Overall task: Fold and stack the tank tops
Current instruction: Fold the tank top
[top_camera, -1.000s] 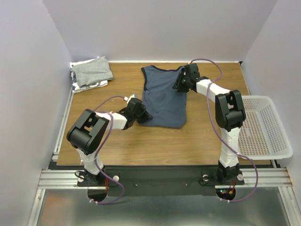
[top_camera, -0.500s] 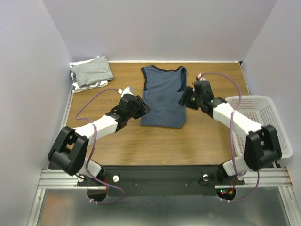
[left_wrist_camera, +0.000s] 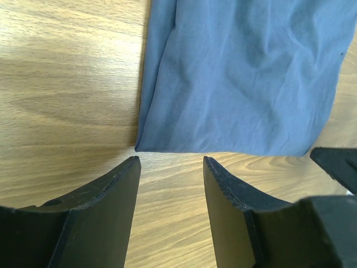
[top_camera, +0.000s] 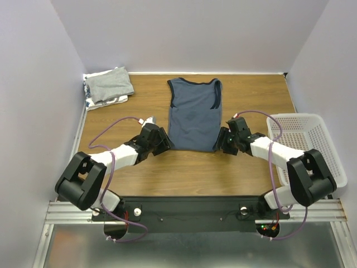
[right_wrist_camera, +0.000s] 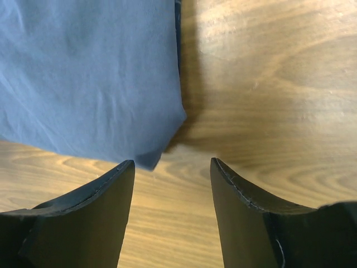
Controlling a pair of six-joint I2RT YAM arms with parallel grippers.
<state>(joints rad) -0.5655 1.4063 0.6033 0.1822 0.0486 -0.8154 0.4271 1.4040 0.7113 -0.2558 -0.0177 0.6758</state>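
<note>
I should next use my left gripper to grab the slate-blue tank top by its closest near corner, so I can fold that end over toward the tank top's neck.
The slate-blue tank top (top_camera: 193,114) lies flat in the middle of the table, spread out with its neck at the far end. My left gripper (top_camera: 165,144) sits open just short of its near left corner (left_wrist_camera: 146,144), nothing between the fingers (left_wrist_camera: 171,162). My right gripper (top_camera: 221,142) is open at the near right corner (right_wrist_camera: 153,159), also holding nothing (right_wrist_camera: 173,164). A light grey tank top (top_camera: 110,84) lies folded at the far left corner, on top of a black-and-white patterned one (top_camera: 96,102).
A white plastic mesh basket (top_camera: 312,149) stands at the table's right edge, close to my right arm. The walls of the enclosure close in on the left, back and right.
Both grippers have let go of the blue tank top and drawn back to its near corners. The top still lies spread out; the right arm came down from the far shoulder strap.
</note>
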